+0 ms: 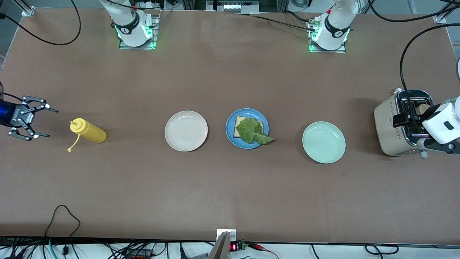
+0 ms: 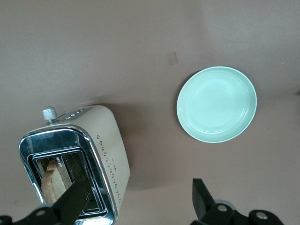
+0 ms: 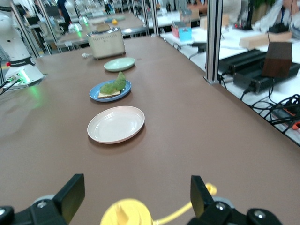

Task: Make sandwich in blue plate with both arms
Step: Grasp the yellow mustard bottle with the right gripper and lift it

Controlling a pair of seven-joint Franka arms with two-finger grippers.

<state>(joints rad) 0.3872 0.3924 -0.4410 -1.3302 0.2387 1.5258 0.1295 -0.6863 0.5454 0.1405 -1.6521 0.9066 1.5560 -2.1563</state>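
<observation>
The yellow squeeze bottle has to add sauce to the sandwich [image 1: 248,129], so my right gripper should grab it next by its body [image 1: 93,131].
The blue plate [image 1: 230,132] sits mid-table between two other plates. It holds one slice of bread [image 1: 238,128] with a crinkled green lettuce leaf [image 1: 253,131] on top; the plate [image 3: 95,93] also shows in the right wrist view. Another bread slice [image 2: 52,180] stands in the slot of a cream toaster [image 1: 390,126] at the left arm's end. My left gripper [image 1: 413,116] hangs open over that toaster, one finger [image 2: 75,202] above the slot. At the right arm's end, my right gripper [image 1: 50,123] is open beside a yellow squeeze bottle [image 1: 88,131], holding nothing.
A cream-white plate [image 1: 186,130] lies beside the blue plate toward the right arm's end. A mint-green plate [image 1: 323,142] lies toward the left arm's end, between blue plate and toaster. The bottle's cap tether [image 1: 73,144] trails on the table. Cables hang at the table's near edge.
</observation>
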